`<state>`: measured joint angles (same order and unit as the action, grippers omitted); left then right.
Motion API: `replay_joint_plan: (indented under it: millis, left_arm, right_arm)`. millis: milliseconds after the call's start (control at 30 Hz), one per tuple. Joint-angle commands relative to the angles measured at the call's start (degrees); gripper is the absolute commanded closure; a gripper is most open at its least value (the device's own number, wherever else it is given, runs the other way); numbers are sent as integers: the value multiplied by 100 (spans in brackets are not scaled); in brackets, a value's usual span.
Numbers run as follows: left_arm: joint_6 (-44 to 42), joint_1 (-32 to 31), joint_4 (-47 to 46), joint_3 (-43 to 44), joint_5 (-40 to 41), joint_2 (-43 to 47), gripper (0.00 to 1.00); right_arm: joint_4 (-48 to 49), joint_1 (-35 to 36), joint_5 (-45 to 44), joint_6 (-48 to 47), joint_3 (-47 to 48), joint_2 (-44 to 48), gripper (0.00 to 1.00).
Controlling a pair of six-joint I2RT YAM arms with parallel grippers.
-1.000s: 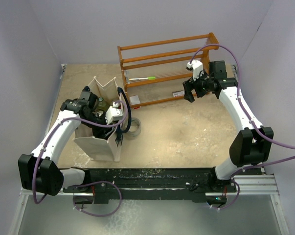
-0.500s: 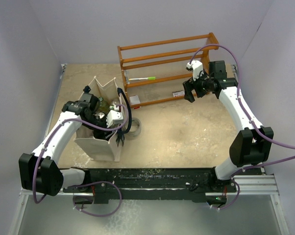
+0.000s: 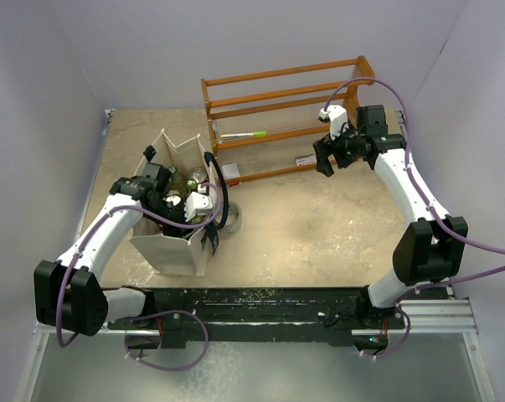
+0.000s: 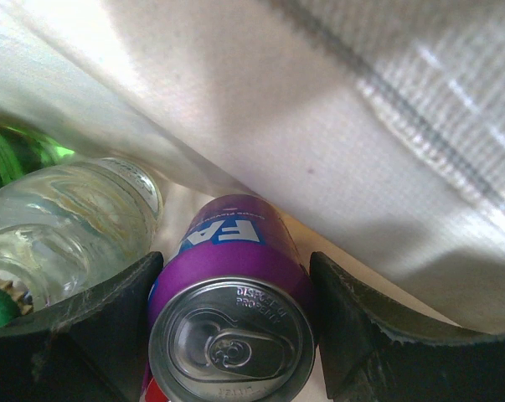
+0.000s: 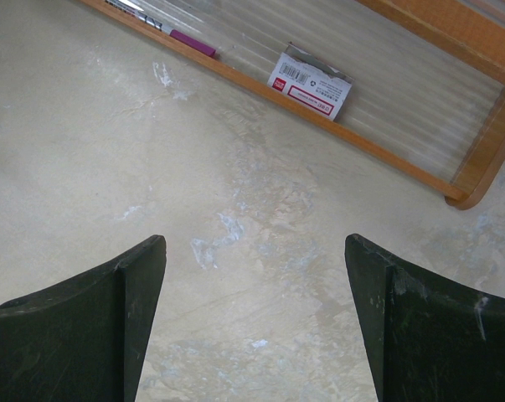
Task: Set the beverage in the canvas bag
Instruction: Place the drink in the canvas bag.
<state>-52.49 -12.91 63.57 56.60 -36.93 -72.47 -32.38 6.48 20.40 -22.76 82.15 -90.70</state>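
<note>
The beverage is inside the canvas bag [image 3: 164, 243], between the clear bottle and the bag's cream side, and would come to rest there, so my left gripper opens now.
The beverage is a purple soda can [image 4: 235, 276], seen top-on with its silver lid and pull tab. My left gripper [image 4: 235, 260] is shut on it, both black fingers pressed against its sides. The can hangs inside the canvas bag [image 3: 164, 243], whose cream inner wall [image 4: 319, 126] fills the upper left wrist view. From above, my left gripper [image 3: 178, 199] reaches down into the bag's open top, and the can itself is hidden there. My right gripper [image 3: 322, 157] hovers open over bare table in front of the rack, with nothing between its fingers [image 5: 143, 285].
A clear bottle [image 4: 68, 209] and a green bottle [image 4: 18, 151] lie in the bag beside the can. An orange-brown wooden rack [image 3: 285, 109] stands at the back, holding a small box [image 5: 311, 82] and a marker [image 5: 189, 38]. A grey ring [image 3: 233, 219] lies right of the bag.
My left gripper has shifted slightly toward the near side and lower into the bag with the can. The right arm has not moved.
</note>
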Motion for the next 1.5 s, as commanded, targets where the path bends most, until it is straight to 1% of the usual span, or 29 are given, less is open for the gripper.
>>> replay_joint_plan:
  millis: [0, 300, 600, 1033, 1233, 1467]
  left_arm:
    - [172, 7, -11, -127, 481, -6, 57]
    - [282, 7, -29, -161, 564, -3, 43]
    - [389, 16, 84, -35, 580, 28, 27]
    - [261, 59, 266, 88, 505, 103, 14]
    - [165, 84, 473, 303, 449, 138, 9]
    - [-19, 176, 814, 544, 199, 202, 1]
  right_arm:
    - [112, 29, -21, -83, 23, 9, 11]
    - [118, 29, -23, -80, 25, -1, 11]
    - [113, 29, -1, -80, 27, -12, 11]
    - [105, 29, 15, -68, 111, -92, 11]
    - [105, 29, 51, -53, 167, -145, 11]
    - [87, 29, 54, -39, 232, -194, 11]
